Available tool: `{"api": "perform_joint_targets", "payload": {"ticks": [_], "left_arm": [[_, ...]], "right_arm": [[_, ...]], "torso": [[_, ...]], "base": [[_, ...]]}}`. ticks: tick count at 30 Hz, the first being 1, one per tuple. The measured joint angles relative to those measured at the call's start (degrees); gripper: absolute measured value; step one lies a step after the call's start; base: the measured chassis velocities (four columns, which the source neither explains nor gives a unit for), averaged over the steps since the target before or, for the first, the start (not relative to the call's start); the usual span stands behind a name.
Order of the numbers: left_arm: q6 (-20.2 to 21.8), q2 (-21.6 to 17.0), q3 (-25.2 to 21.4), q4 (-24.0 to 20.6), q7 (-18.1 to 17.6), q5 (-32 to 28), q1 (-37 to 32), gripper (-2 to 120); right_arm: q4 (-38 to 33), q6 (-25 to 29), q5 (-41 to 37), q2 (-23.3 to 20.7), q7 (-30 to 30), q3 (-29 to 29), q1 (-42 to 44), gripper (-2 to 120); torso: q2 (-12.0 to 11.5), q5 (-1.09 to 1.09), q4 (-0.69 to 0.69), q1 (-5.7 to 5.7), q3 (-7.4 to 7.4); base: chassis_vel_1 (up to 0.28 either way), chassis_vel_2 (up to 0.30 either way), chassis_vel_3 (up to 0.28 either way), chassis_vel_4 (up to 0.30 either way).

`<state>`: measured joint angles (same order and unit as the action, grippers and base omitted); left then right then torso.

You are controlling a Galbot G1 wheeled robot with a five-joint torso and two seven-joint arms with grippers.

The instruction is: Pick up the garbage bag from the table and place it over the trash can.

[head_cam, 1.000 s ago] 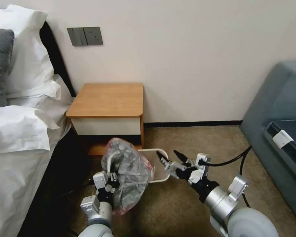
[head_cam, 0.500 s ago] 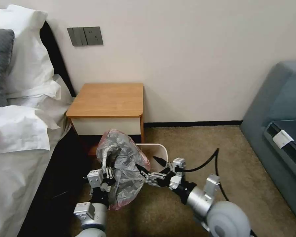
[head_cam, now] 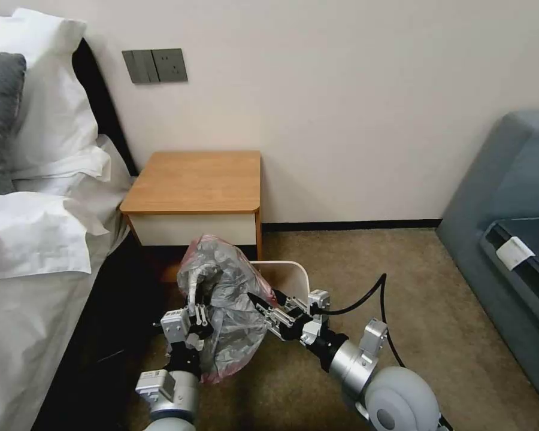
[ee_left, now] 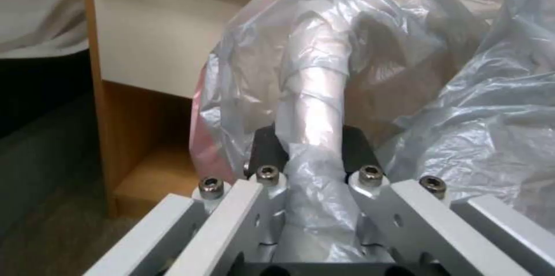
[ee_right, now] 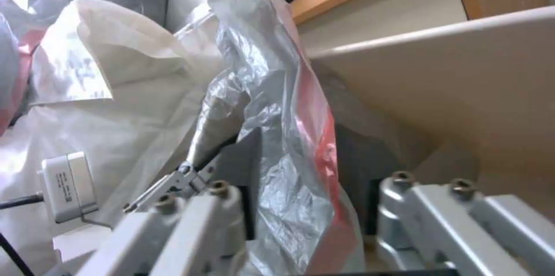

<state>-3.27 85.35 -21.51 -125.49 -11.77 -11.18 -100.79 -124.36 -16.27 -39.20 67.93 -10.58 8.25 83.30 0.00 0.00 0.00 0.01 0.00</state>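
I should grab the bag's pink edge with my right gripper next, so that I can fit the garbage bag over the trash can.
The garbage bag, crinkly grey plastic with a pink edge, hangs bunched over the left side of the trash can, a beige bin on the carpet in front of the table. My left gripper is shut on the trash can's rim, with the garbage bag over it. In the left wrist view that gripper pinches the bag-covered rim of the trash can between dark pads. My right gripper is open at the bag's right side. The bag's pink edge lies between the right gripper's spread fingers, close to the trash can wall.
A bed with white pillows runs along the left, close to my left arm. A grey sofa stands at the right. Open carpet lies between the bin and the sofa. The wall is right behind the table.
My right gripper has swung left from beside the bin to the bag, its fingers now straddling the pink edge. The left gripper rose slightly with the bag.
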Motion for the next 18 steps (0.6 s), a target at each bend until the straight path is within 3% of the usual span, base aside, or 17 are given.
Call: {"api": "perform_joint_targets", "payload": {"ticks": [3, 9, 18], "left_arm": [[0.24, 0.02, -0.13, -0.03, -0.24, -0.85, 0.01, 9], [0.79, 0.07, -0.25, -0.01, -0.47, -1.95, 0.02, 9], [0.94, 0.01, -0.64, 0.74, -0.75, -3.2, -0.05, 9]], "right_arm": [[0.23, 0.76, 0.6, 0.15, 0.1, -0.36, 0.17, 17], [0.23, 1.17, 1.27, 0.1, -0.71, -0.3, 0.3, 0], [-1.68, 1.9, 0.73, 0.27, -0.17, 1.17, -0.23, 0]], "torso": [[0.0, 0.0, 0.0, 0.0, 0.0], [0.0, 0.0, 0.0, 0.0, 0.0], [0.0, 0.0, 0.0, -0.01, 0.0]], "base": [[0.0, 0.0, 0.0, 0.0], [0.0, 0.0, 0.0, 0.0], [0.0, 0.0, 0.0, 0.0]]}}
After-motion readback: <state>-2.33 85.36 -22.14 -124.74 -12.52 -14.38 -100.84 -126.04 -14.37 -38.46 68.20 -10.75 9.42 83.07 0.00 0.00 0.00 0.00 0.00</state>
